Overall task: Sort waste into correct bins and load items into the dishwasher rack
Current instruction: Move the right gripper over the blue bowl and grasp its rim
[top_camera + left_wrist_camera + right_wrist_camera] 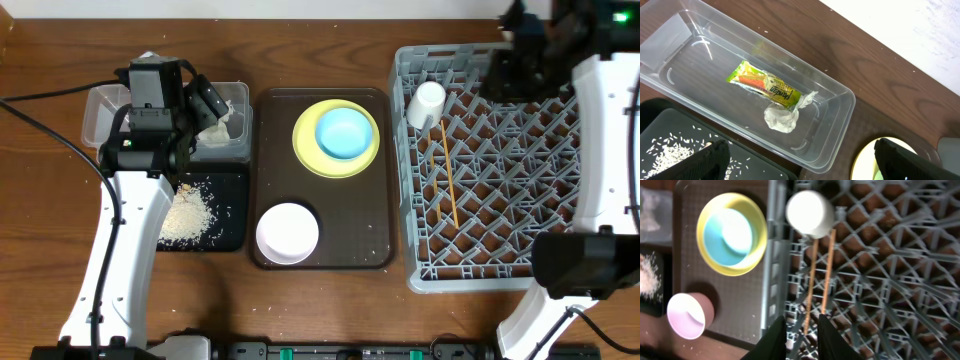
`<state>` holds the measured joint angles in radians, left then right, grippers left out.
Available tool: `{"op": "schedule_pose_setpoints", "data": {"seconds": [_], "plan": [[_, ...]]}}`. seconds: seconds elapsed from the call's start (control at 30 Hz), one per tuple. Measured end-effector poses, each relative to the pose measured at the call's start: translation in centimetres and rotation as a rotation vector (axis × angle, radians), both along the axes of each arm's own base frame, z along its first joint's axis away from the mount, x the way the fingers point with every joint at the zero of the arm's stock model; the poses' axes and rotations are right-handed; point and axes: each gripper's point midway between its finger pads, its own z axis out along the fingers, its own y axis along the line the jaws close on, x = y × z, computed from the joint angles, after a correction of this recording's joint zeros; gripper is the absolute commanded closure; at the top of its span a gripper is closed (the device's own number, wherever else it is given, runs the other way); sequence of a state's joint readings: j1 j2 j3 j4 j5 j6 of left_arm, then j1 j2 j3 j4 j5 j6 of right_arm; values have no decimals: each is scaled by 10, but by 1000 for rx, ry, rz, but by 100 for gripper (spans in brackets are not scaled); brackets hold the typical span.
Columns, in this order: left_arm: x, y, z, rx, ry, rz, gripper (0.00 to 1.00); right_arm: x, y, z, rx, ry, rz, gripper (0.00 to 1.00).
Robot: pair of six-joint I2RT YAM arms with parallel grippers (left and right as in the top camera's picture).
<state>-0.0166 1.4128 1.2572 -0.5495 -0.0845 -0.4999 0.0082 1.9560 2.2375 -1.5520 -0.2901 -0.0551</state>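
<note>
I need my right gripper to grab the blue bowl by its rim (369,137) next, fingers on both sides of the bowl's side, to tip it open side down into the dishwasher rack (500,272).
The grey dishwasher rack (500,272) on the right holds a white cup (427,103) upside down and two chopsticks (447,185) lying on the lattice. My right gripper (801,318) hangs above them, its jaws a little apart with nothing between; the chopsticks (820,275) show below the gap. My left gripper (805,165) is wide open over the clear tub (849,97), which holds a yellow-green wrapper (767,86) and a white tissue (781,119). Rice crumbs (188,215) lie in the black tray (232,215). A blue bowl (343,132) sits on the yellow plate (305,140).
The plate and a bowl (287,232), white inside and pink outside, rest on a brown serving tray (340,250) between the bins and the rack. Black cables trail along the table's left side. The left arm covers part of the tub and black tray.
</note>
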Motion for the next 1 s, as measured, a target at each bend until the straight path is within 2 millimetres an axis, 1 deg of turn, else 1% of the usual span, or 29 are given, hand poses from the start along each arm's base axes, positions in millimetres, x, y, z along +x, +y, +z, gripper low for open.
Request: {"op": "schedule_pose_setpoints", "data": {"seconds": [0.17,0.27,0.37,0.43,0.5,0.63,0.73,0.8,0.9,1.0], "plan": [[0,0,0,0,0,0,5,-6,36,-1,-15,-4,89,80],[0,0,0,0,0,0,5,-6,62,1,-19,-30,153,79],[0,0,0,0,0,0,5,-7,94,3,-18,-71,226,78],[0,0,0,0,0,0,5,-7,123,4,-11,-110,289,78],[0,0,0,0,0,0,5,-8,149,4,-9,-151,344,75],[0,0,0,0,0,0,5,-8,188,-2,-34,-222,415,68],[0,0,0,-1,0,0,5,-11,214,-17,-66,-257,461,67],[0,0,0,0,0,0,5,-15,227,-33,-79,-257,488,68],[0,0,0,0,0,1,5,-20,242,-65,-94,-250,519,67],[0,0,0,0,0,0,5,-19,249,-97,-100,-259,527,60]]}}
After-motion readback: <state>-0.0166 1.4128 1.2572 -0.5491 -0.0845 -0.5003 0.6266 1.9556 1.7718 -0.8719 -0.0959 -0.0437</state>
